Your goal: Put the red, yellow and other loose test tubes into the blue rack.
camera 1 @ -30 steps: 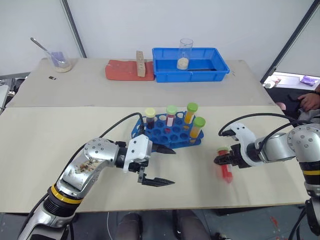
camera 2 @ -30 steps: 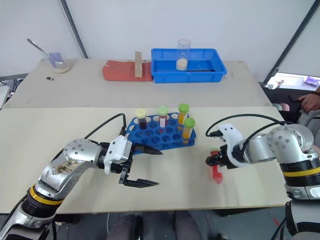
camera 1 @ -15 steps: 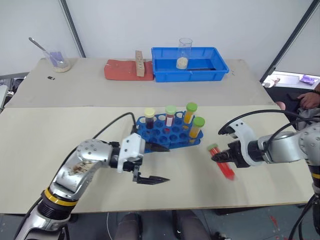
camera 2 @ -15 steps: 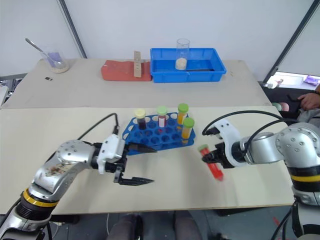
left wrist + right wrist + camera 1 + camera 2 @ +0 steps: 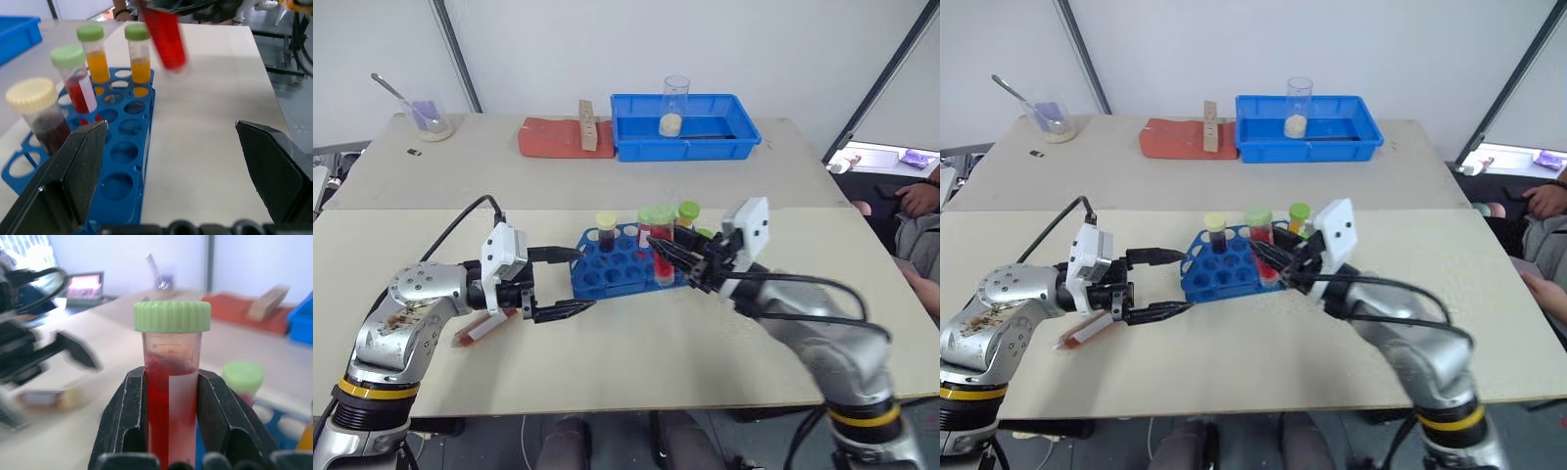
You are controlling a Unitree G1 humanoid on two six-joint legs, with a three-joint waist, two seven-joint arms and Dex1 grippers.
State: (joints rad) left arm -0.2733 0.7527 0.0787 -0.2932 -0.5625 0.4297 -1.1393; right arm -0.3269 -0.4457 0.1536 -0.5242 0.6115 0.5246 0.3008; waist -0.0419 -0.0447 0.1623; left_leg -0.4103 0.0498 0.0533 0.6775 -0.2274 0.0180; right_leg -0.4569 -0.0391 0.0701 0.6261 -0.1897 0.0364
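Note:
The red tube stays in my right gripper for now until it is about 6 cm lower and about 3 cm farther forward, in the blue rack, since its rounded base (image 5: 664,281) still hangs over the table on my side of the rack's holes.
The blue rack (image 5: 612,276) stands mid-table with several capped tubes upright in it: a cream-capped dark one (image 5: 34,115), a green-capped red one (image 5: 73,78) and two green-capped orange ones (image 5: 93,51). My right gripper (image 5: 659,247) is shut on a red test tube (image 5: 171,382) with a green cap, held upright over the table just on my side of the rack's right part. To the left of the rack, my left gripper (image 5: 558,284) is open and points at it, with nothing between its fingers. A loose reddish tube (image 5: 481,330) lies flat on the table under the left wrist. No loose yellow tube is in view.
At the back stand a blue bin (image 5: 724,137) with a glass beaker (image 5: 675,103), a red mat (image 5: 548,139) bearing a wooden block (image 5: 589,125), and a bowl with a spoon (image 5: 431,124). A person's hand (image 5: 918,199) shows at the far right.
My right gripper closed on the red tube, lifted it off the table right of the rack, swung it left and turned it upright just on my side of the rack. The left gripper drew back left, uncovering the lying tube.

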